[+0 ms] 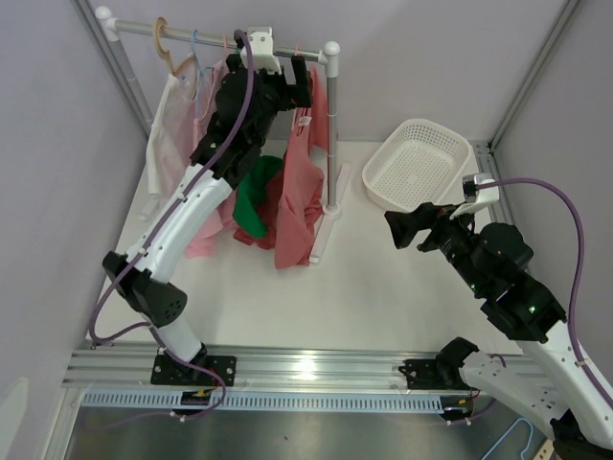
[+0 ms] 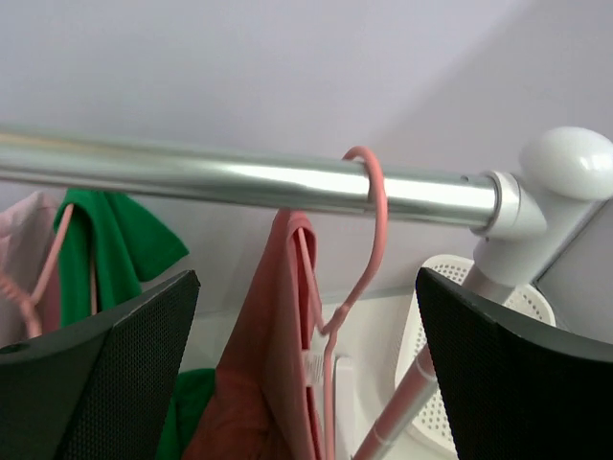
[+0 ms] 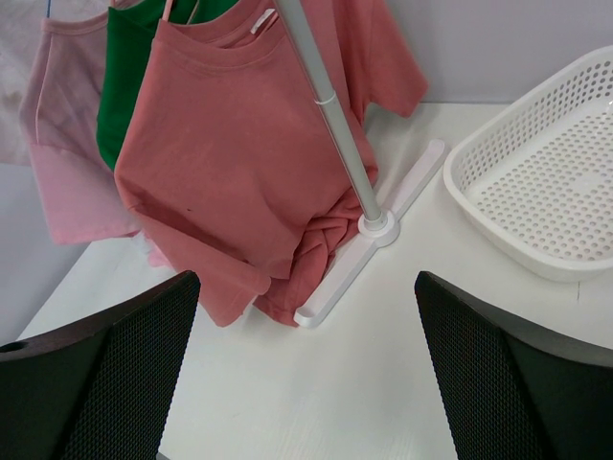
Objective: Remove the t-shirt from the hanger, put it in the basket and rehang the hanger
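My left gripper grabs the pink hanger at its neck below the hook next, so the coral t-shirt stays free to remove.
A coral t-shirt hangs on a pink hanger at the right end of the metal rail. Its lower part bunches on the table by the rack's foot. My left gripper is raised to the rail and open. In the left wrist view the hanger's hook and the shirt's collar lie between the spread jaws, not touched. My right gripper is open and empty above the table, right of the rack, and faces the shirt in the right wrist view.
A green t-shirt, a pale pink one and a white garment hang further left on the same rail. The rack's post and white foot stand mid-table. A white basket sits at the back right.
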`<state>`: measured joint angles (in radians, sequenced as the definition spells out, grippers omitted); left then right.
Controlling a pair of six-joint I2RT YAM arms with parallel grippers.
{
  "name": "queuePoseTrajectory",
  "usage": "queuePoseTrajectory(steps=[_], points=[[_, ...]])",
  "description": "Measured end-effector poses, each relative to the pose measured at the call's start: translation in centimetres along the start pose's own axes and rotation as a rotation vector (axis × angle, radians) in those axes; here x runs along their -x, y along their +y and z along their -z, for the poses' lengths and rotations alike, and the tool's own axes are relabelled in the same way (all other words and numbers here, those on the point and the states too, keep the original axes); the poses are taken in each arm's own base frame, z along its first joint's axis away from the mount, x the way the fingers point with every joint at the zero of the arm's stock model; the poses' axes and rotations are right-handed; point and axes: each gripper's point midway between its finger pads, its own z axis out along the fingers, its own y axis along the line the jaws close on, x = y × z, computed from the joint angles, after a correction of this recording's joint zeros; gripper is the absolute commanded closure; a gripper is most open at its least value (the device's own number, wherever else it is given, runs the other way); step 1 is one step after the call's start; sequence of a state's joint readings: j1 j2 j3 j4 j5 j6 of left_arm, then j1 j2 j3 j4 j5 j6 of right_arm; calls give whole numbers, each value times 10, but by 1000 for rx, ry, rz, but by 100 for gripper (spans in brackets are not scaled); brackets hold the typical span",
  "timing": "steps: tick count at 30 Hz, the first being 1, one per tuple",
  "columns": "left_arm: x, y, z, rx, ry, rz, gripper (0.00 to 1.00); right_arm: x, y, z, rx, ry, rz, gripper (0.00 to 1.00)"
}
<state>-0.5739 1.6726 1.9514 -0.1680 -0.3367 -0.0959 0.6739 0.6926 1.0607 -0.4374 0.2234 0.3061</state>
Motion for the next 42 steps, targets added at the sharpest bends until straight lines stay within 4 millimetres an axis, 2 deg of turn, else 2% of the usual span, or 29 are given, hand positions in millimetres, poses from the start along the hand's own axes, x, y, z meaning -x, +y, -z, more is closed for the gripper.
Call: queuePoseTrajectory(steps=[5, 8, 11, 16, 19, 23, 31, 33, 38, 42], points=[[-18, -13, -33, 2, 19, -15, 0, -1, 0, 0, -2, 2, 0, 1], [-38, -17, -46, 16, 54, -29, 0, -1, -1, 1, -4, 5, 1, 1], [-57, -16, -48, 27, 98, -47, 1, -2, -3, 3, -11, 6, 2, 0], [-68, -10, -48, 53, 110, -53, 5, -1, -4, 3, -19, 4, 2, 1], [-77, -6, -48, 71, 123, -60, 31, -1, -5, 3, -22, 4, 2, 0], [-78, -3, -48, 93, 116, -67, 99, -1, -5, 3, -24, 4, 2, 0], [-71, 3, -48, 118, 94, -98, 99, -4, -6, 0, -28, 14, 5, 1], [-63, 3, -47, 116, 81, -114, 99, -5, -6, -1, -29, 19, 6, 1], [-20, 3, -42, 112, -3, -123, 99, -9, -5, -5, -26, 33, 9, 0], [12, 11, -22, 135, -55, -115, 99, -11, -3, -7, -20, 43, 10, 1]])
